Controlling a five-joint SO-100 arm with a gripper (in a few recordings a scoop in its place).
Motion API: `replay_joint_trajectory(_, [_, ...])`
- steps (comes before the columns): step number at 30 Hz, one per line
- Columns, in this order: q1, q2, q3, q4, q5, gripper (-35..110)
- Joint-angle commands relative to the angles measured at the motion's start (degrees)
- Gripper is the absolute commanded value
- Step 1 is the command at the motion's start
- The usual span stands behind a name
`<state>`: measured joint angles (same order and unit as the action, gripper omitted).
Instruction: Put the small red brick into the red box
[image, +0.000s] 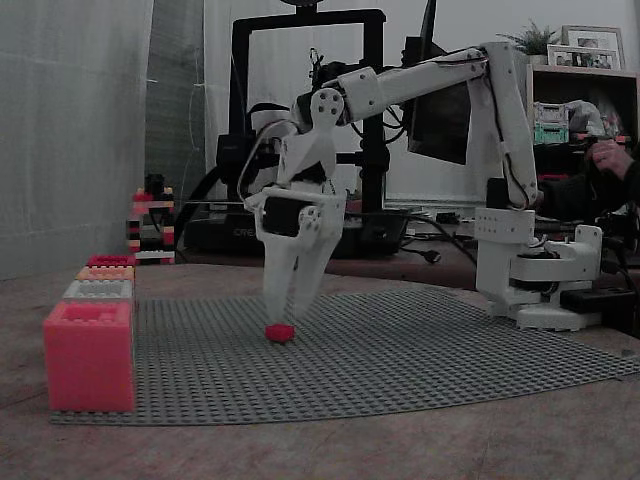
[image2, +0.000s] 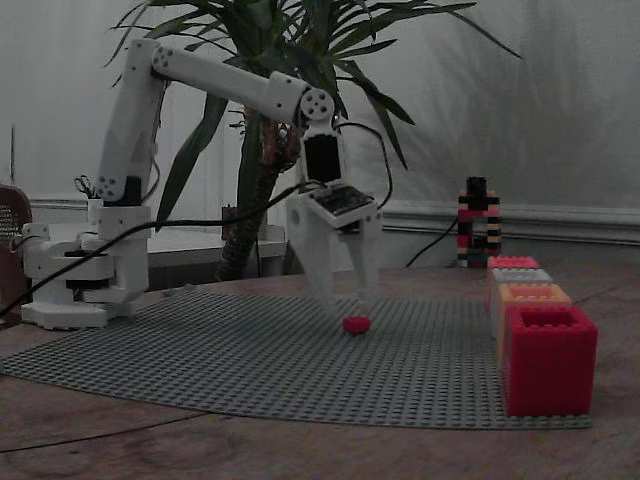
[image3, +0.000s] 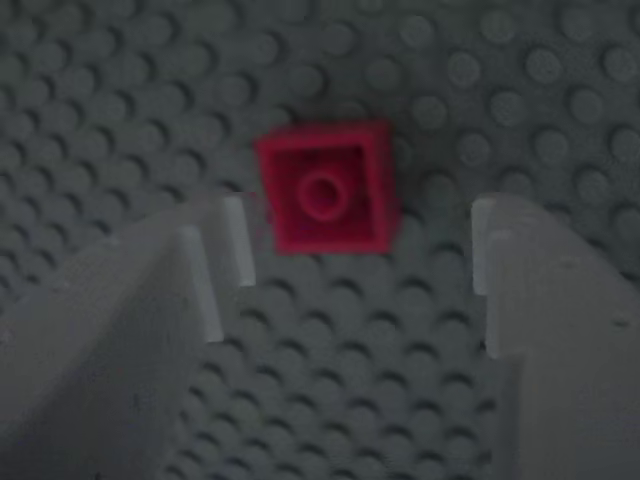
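Observation:
My gripper should put the brick into the red box, so next it should grab the opposite sides of the small red brick.
The small red brick lies on the grey studded baseplate, hollow underside up. My white gripper points down right over it, open, with the fingertips just above the plate. In the wrist view the brick sits between and slightly ahead of the two tips, closer to the left finger. The red box stands at one end of a row of boxes on the plate's edge, well away from the gripper.
The same row holds an orange box, a grey box and a pinkish-red box. A striped brick tower stands behind. The arm's base sits at the opposite edge.

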<state>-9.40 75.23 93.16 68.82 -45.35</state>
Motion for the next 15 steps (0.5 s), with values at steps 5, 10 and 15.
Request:
replay_joint_trajectory(5, [-1.1,0.4,-4.7,-1.3,0.4,19])
replay_joint_trajectory(10, [-1.7,-1.0,-5.5,-1.5,1.1,18])
replay_joint_trajectory(15, [-2.1,-1.9,-5.6,-2.1,1.6,18])
